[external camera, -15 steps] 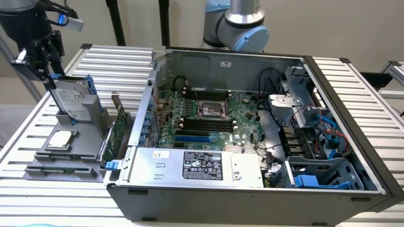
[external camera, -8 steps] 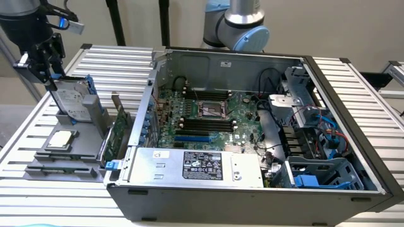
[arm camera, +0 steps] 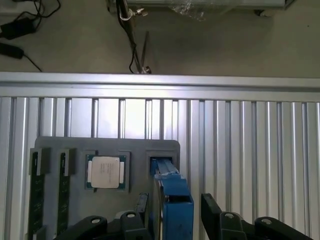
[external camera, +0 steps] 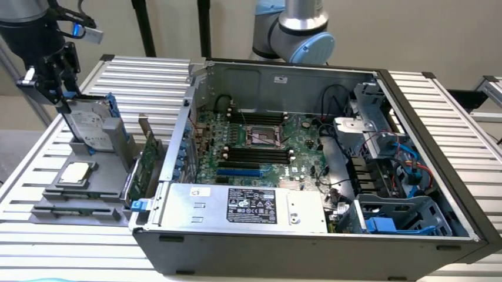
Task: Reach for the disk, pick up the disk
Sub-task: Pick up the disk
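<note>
The robot's gripper next needs to grab the disk by its upper end [external camera: 88, 106] to pick up the disk, because that end stands free while the slot of the grey holder closes in the disk's lower end.
The disk [external camera: 90, 126] stands on edge in a slot of the grey holder tray [external camera: 106, 176] at the exterior view's left. It is silver with a white label and blue rails. My gripper [external camera: 61, 97] hangs right over the disk's upper end. In the wrist view the disk's blue rail [arm camera: 174, 200] runs between the two black fingers [arm camera: 212, 212]. My gripper [arm camera: 172, 207] is open and straddles the disk, with a narrow gap showing on one side and the other finger very close to the metal.
A small square chip [arm camera: 105, 172] and memory sticks [arm camera: 35, 190] lie in the same tray, and a green card [external camera: 145, 161] stands upright beside the disk. The open computer case [external camera: 314, 147] with its silver power box [external camera: 243, 205] sits on the slatted table [external camera: 439, 106]. The lower part of my own arm [external camera: 294, 29] stands behind the case.
</note>
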Controlling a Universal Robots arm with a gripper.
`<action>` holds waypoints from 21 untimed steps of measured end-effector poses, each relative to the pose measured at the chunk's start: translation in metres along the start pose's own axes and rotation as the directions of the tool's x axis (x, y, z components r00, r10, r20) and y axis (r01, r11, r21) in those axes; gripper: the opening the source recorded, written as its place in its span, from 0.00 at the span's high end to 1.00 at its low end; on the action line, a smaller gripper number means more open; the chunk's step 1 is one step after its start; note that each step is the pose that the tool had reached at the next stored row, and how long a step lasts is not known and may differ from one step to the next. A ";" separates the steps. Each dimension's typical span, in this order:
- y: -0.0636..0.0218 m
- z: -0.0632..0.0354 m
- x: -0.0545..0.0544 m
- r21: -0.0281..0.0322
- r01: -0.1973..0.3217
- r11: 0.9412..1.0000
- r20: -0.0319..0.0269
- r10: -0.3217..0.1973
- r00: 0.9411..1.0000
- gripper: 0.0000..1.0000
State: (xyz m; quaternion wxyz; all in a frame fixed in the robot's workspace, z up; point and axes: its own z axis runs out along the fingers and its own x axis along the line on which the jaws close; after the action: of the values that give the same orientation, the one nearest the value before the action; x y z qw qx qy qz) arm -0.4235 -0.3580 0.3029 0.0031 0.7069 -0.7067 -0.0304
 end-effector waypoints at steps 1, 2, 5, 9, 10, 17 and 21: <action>0.0002 0.0005 0.000 0.001 0.000 1.000 0.000 0.000 1.000 0.46; 0.0004 0.0011 0.000 0.002 0.000 1.000 0.000 0.000 1.000 0.46; 0.0007 0.0025 0.000 0.005 0.000 1.000 0.001 0.000 1.000 0.46; 0.0010 0.0040 0.000 0.011 0.001 1.000 0.002 -0.001 1.000 0.48; 0.0010 0.0042 0.000 0.012 0.001 1.000 0.003 -0.001 1.000 0.55; 0.0010 0.0056 0.000 0.013 0.001 1.000 0.005 -0.001 1.000 0.62; 0.0010 0.0060 0.001 0.014 0.001 1.000 0.006 -0.001 1.000 0.67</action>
State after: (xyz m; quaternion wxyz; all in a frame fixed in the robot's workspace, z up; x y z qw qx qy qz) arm -0.4248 -0.3587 0.2968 -0.0041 0.7071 -0.7066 -0.0277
